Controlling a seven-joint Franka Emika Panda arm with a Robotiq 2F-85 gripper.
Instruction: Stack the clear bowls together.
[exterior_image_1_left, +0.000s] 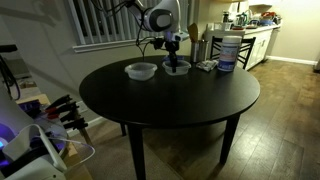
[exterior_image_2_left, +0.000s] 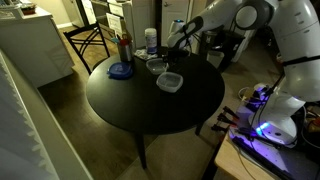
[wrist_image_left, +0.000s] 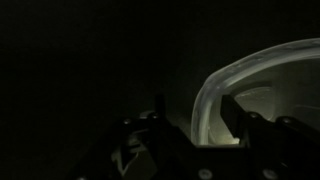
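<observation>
I should close: my fingers straddle the bowl's whitish rim.
Two clear bowls stand on the round dark table (exterior_image_1_left: 170, 105). One bowl (exterior_image_1_left: 141, 70) sits free, and also shows in an exterior view (exterior_image_2_left: 169, 81). The other bowl (exterior_image_1_left: 178, 68) (exterior_image_2_left: 156, 67) is under my gripper (exterior_image_1_left: 176, 56) (exterior_image_2_left: 162, 57). In the wrist view the gripper (wrist_image_left: 196, 115) is open. One finger is outside this bowl's whitish rim (wrist_image_left: 215, 85) and one is inside it. The two bowls stand side by side, apart.
A large white tub with a blue label (exterior_image_1_left: 228, 50) (exterior_image_2_left: 150, 40) stands at the table's far edge. A small flat item (exterior_image_1_left: 206, 65) lies beside it. A flat blue disc (exterior_image_2_left: 121, 70) and a metal cup (exterior_image_2_left: 124, 46) are nearby. A chair (exterior_image_2_left: 88, 40) stands behind the table.
</observation>
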